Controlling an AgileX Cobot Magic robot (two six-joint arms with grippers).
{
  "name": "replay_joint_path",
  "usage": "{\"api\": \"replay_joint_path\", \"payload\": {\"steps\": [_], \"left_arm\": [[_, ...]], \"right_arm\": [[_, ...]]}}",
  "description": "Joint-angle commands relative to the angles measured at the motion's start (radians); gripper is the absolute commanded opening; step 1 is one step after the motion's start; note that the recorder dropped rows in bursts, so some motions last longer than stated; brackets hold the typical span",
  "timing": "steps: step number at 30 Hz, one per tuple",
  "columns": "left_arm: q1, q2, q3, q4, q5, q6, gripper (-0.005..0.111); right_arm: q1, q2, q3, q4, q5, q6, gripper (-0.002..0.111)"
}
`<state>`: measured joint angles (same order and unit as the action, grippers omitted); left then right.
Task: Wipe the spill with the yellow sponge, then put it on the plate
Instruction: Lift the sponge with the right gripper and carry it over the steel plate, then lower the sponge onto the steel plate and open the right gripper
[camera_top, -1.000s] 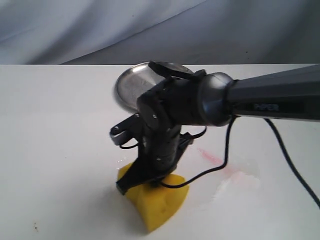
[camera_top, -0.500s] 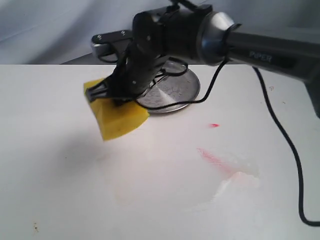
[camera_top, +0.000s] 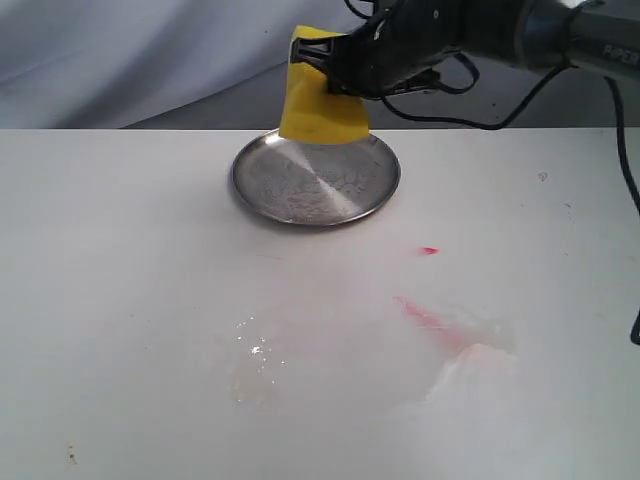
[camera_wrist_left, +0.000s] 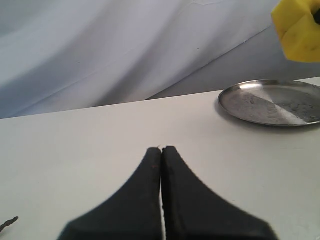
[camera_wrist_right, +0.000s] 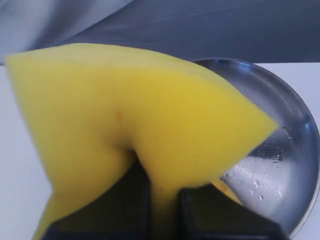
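I need to keep holding the yellow sponge with my right gripper and should lower it about 7 cm onto the silvery plate before letting go, because the sponge's lower edge hangs above the plate.
The yellow sponge (camera_top: 320, 100) hangs in the air over the far rim of the silvery plate (camera_top: 262, 195), squeezed into a fold. My right gripper (camera_top: 335, 72) is shut on it. The right wrist view shows the sponge (camera_wrist_right: 135, 115) pinched in the gripper (camera_wrist_right: 162, 200), with the plate (camera_wrist_right: 292, 150) below. No amber puddle shows. A faint wet patch with tiny glistening droplets (camera_top: 254, 350) lies on the near table. My left gripper (camera_wrist_left: 161, 148) is shut on nothing, well above the table. Its view has the plate (camera_wrist_left: 260, 102) and sponge (camera_wrist_left: 297, 27) far off.
A pink-red smear (camera_top: 430, 318) and a red dot (camera_top: 428, 250) mark the white table right of the wet patch, with a pale streak (camera_top: 480, 360) beside them. The right arm's cable (camera_top: 627, 160) hangs at the right edge. Grey cloth (camera_top: 150, 60) backs the table.
The right gripper has lifted the sponge off the wet spot near the front, carried it up and back, and now holds it above the plate's far side.
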<state>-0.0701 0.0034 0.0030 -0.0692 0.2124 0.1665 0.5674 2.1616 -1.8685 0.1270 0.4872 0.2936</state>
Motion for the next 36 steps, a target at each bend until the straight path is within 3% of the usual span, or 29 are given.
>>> {"api": "replay_joint_path", "payload": {"steps": [1,6,10,11,12,15,17,21,22,23,26,28,36], "left_arm": [[0.001,-0.003,-0.003,0.0,-0.007,-0.007,0.0],[0.001,-0.003,-0.003,0.0,-0.007,-0.007,0.0],[0.001,-0.003,-0.003,0.0,-0.007,-0.007,0.0],[0.001,-0.003,-0.003,0.0,-0.007,-0.007,0.0],[0.001,-0.003,-0.003,0.0,-0.007,-0.007,0.0],[0.001,-0.003,-0.003,0.0,-0.007,-0.007,0.0],[0.001,-0.003,-0.003,0.0,-0.007,-0.007,0.0],[0.001,-0.003,-0.003,0.0,-0.007,-0.007,0.0],[0.001,-0.003,-0.003,0.0,-0.007,-0.007,0.0],[0.001,-0.003,-0.003,0.0,-0.007,-0.007,0.0],[0.001,-0.003,-0.003,0.0,-0.007,-0.007,0.0],[0.001,-0.003,-0.003,0.0,-0.007,-0.007,0.0],[0.001,-0.003,-0.003,0.0,-0.007,-0.007,0.0]], "right_arm": [[-0.031,0.079,-0.007,0.064,-0.093,-0.002,0.0],[-0.032,0.149,-0.007,0.064,-0.207,-0.002,0.005],[-0.032,0.18,-0.007,0.064,-0.216,-0.002,0.035],[-0.032,0.18,-0.007,0.067,-0.194,-0.009,0.05],[-0.032,0.18,-0.007,0.067,-0.184,-0.009,0.057],[-0.032,0.178,-0.007,0.067,-0.151,-0.009,0.068],[-0.032,0.173,-0.007,0.067,-0.117,-0.009,0.07],[-0.032,0.116,-0.007,0.06,-0.023,-0.005,0.06],[-0.032,0.099,-0.007,0.046,0.003,-0.01,0.054],[-0.032,0.069,-0.007,0.0,0.054,-0.022,0.04],[-0.019,0.026,0.011,-0.04,0.126,-0.105,0.02],[-0.009,-0.033,0.096,-0.038,0.123,-0.139,0.001],[-0.009,-0.275,0.628,-0.01,-0.175,-0.173,0.0]]}}
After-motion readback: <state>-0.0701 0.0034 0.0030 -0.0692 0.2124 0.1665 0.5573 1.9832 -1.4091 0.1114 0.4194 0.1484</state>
